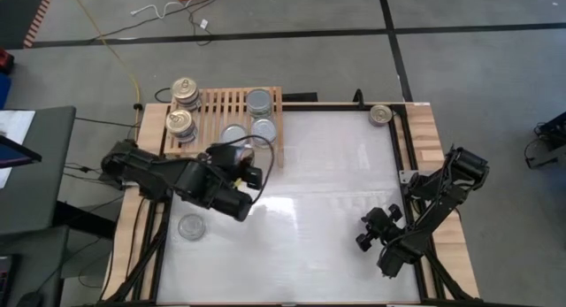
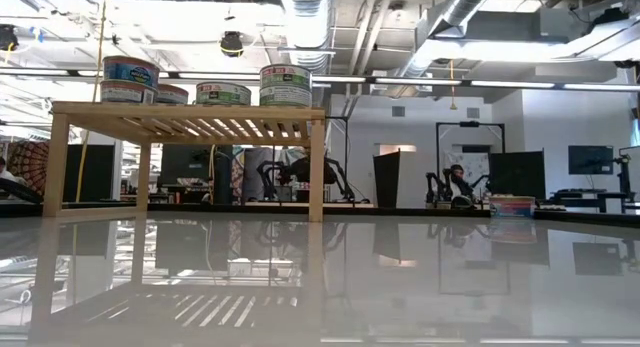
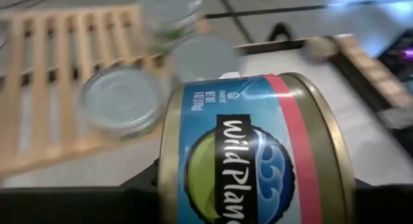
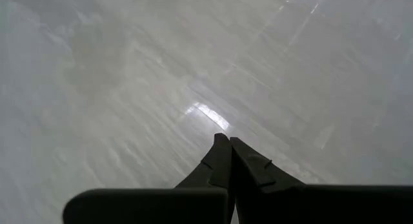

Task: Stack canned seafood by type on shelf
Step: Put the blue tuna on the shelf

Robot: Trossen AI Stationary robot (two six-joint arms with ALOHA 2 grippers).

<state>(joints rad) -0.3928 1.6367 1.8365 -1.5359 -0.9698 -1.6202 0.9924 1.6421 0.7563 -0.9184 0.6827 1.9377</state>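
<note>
I will keep holding the blue-labelled can [image 3: 251, 153] in my left gripper, tilted short of the shelf's near edge [image 3: 71, 156], because the can would drop if I opened now. I should first move it about 11 cm across, toward the free spot on the shelf, and lower it about 10 cm, then let go.
The light-wood shelf [image 1: 221, 103] stands at the table's far left. On it are two stacks of gold-topped cans [image 1: 185, 90] [image 1: 180, 123] and three silver-topped cans [image 1: 258, 101]; they show on the shelf top in the low view [image 2: 285, 85]. My left gripper [image 1: 250, 172] is just in front of the shelf's near edge, shut on a blue-labelled can with gold rims [image 3: 251, 146]. My right gripper [image 4: 229, 143] is shut on nothing, over the bare table at the near right [image 1: 367, 232]. My left gripper carries the blue-labelled can lifted clear of the table and tilted, its label wall [image 3: 226, 140] facing the wrist camera. Dark finger parts show beside both gold rims [image 3: 169, 153]. The can itself hides the place of contact.
A silver-topped can [image 1: 192, 226] stands loose on the table near the left edge. A gold-topped can [image 1: 381, 114] sits at the far right corner. The white tabletop's middle [image 1: 318, 183] is free room. Cables lie on the floor beyond the far edge.
</note>
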